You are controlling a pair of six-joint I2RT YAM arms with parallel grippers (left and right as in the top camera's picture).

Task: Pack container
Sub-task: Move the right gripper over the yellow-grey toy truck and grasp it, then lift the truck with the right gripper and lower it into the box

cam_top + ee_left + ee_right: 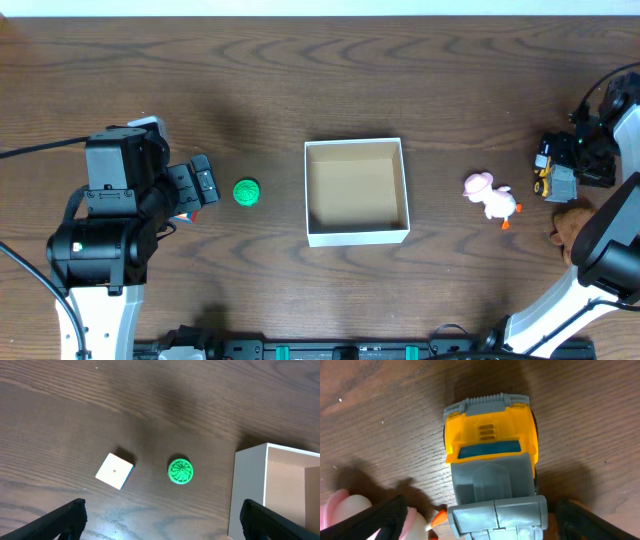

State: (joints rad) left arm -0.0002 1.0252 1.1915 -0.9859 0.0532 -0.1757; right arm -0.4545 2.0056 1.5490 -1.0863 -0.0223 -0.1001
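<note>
The truck (492, 455) has its grey rear (497, 514) between my fingers. My right gripper is ready to close and would hold the truck if it closed now.
The container (356, 237) is a square white box with a tan inside, empty, at the table's middle; its corner shows in the left wrist view (248, 485). A green round piece (246, 192) lies left of it, also in the left wrist view (180, 471), next to a white cube (115, 471). My left gripper (204, 184) is open and empty just left of the round piece, its fingers wide apart in the left wrist view (165, 522). My right gripper (572, 165) is open at the far right, straddling a yellow and grey toy truck (492, 455) without touching its sides.
A pink and white duck toy (491, 196) lies between the container and the truck; it shows in the right wrist view (347, 510). A brown toy (569, 226) sits near the right arm's base. The truck also shows in the overhead view (552, 180).
</note>
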